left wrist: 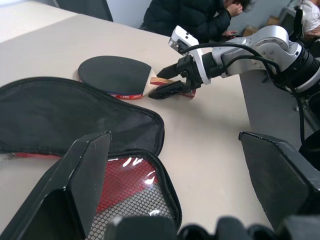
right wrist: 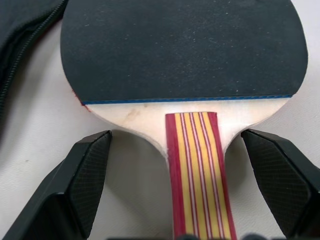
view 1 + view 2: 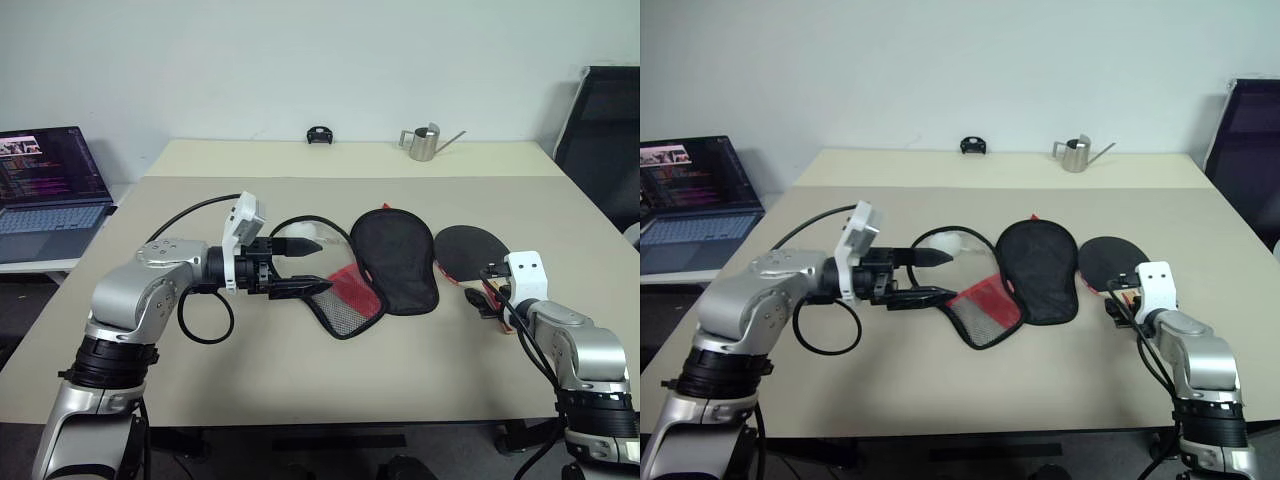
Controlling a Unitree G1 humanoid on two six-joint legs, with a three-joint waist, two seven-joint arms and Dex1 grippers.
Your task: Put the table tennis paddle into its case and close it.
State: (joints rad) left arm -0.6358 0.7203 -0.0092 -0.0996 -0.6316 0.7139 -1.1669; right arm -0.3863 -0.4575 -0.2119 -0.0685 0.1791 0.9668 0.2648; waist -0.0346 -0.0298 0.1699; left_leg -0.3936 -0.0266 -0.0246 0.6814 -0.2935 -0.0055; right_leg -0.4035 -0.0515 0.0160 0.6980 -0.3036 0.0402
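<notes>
My fingers are beside the striped handle and at the same height as the paddle's pale neck, so my right gripper should close on the paddle there.
The table tennis paddle lies flat on the table, black face up and striped wooden handle toward me. My right gripper is open, one finger on each side of the handle without touching it. The case lies unzipped to the paddle's left, its black flap spread out and its red mesh panel nearest me. My left gripper points sideways at the mesh panel's edge. It is open, with nothing between its fingers. A white table tennis ball rests just behind it.
An open laptop sits on a side desk at the far left. At the table's back stand a metal watering can and a small black object. A black chair is at the right, and a seated person is beyond the table.
</notes>
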